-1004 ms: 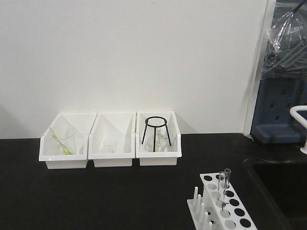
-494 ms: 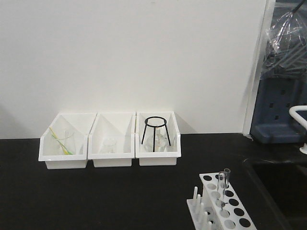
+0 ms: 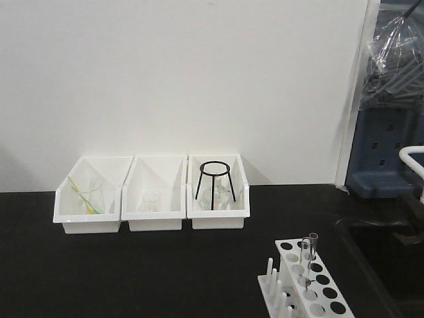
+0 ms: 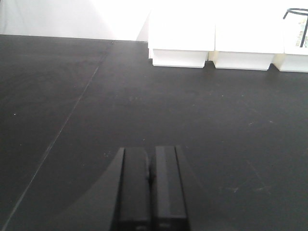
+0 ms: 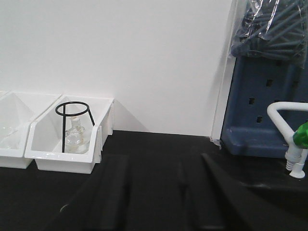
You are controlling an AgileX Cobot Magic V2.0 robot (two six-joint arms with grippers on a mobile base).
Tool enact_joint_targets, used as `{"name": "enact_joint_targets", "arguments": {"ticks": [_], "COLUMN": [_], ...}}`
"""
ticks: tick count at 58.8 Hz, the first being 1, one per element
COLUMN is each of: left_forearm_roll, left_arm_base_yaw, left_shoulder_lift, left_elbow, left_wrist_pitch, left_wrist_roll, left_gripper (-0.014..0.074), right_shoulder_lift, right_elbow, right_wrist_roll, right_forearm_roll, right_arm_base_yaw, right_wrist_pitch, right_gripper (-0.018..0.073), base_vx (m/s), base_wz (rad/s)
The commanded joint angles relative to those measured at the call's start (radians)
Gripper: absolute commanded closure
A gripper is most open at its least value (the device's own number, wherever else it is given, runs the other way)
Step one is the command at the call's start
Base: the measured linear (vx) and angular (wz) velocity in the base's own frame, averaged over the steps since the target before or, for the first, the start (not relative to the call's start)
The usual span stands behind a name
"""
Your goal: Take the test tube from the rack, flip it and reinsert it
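Note:
Next, my right gripper grips the test tube around its middle to flip it and reinsert it in the white rack.
The white test-tube rack stands on the black bench at the bottom right of the front view, with pegs along its left side. A clear glass test tube stands upright in a hole near the rack's far end. Whether a second tube stands right beside it I cannot tell. Only my right gripper's tip shows in the front view, at the right edge. My left gripper is shut and empty, low over bare bench. My right gripper is open and empty, and points at the back wall. The rack is out of both wrist views.
Three white open-front bins stand against the back wall. The right bin holds a black ring tripod and a flask. A sink, a white tap and a blue panel are at the right.

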Motion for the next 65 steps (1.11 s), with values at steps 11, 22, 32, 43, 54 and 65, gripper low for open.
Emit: {"name": "enact_joint_targets", "arguments": {"ticks": [11,22,32,43,54,65], "left_forearm_roll": [-0.004,-0.004,-0.004,-0.004,-0.004,-0.004], "left_arm_base_yaw": [-0.005,-0.005,-0.005,-0.005,-0.005,-0.005], "left_shoulder_lift": [-0.013,-0.013,-0.013,-0.013,-0.013,-0.013], "left_elbow": [0.001,0.001,0.001,0.001,0.001,0.001], "left_wrist_pitch": [-0.087,-0.087,-0.087,-0.087,-0.087,-0.087], "left_wrist_roll": [0.0,0.0,0.0,0.0,0.0,0.0], "left_gripper": [0.0603,0.0603,0.0603,0.0603,0.0603,0.0603], "right_shoulder_lift": [-0.012,0.028,0.201,0.484,0.672,0.788], "right_elbow": [-0.041,0.048,0.27,0.272,0.172,0.054], "right_wrist_roll": [0.007,0.109,0.105,0.088,0.08,0.08], "right_forearm_roll": [0.009,-0.021,-0.112,-0.136,-0.165,-0.192], "right_arm_base_yaw": [0.002,0.012,0.076,0.085,0.085,0.085], "right_wrist_pitch": [-0.12,-0.274,-0.688,-0.952,-1.0,-0.998], "right_gripper": [-0.0169,-0.0136,-0.0059,0.0025,0.0048,0.0048], "base_vx": [0.0,0.0,0.0,0.0,0.0,0.0], "base_wz": [0.0,0.0,0.0,0.0,0.0,0.0]}}
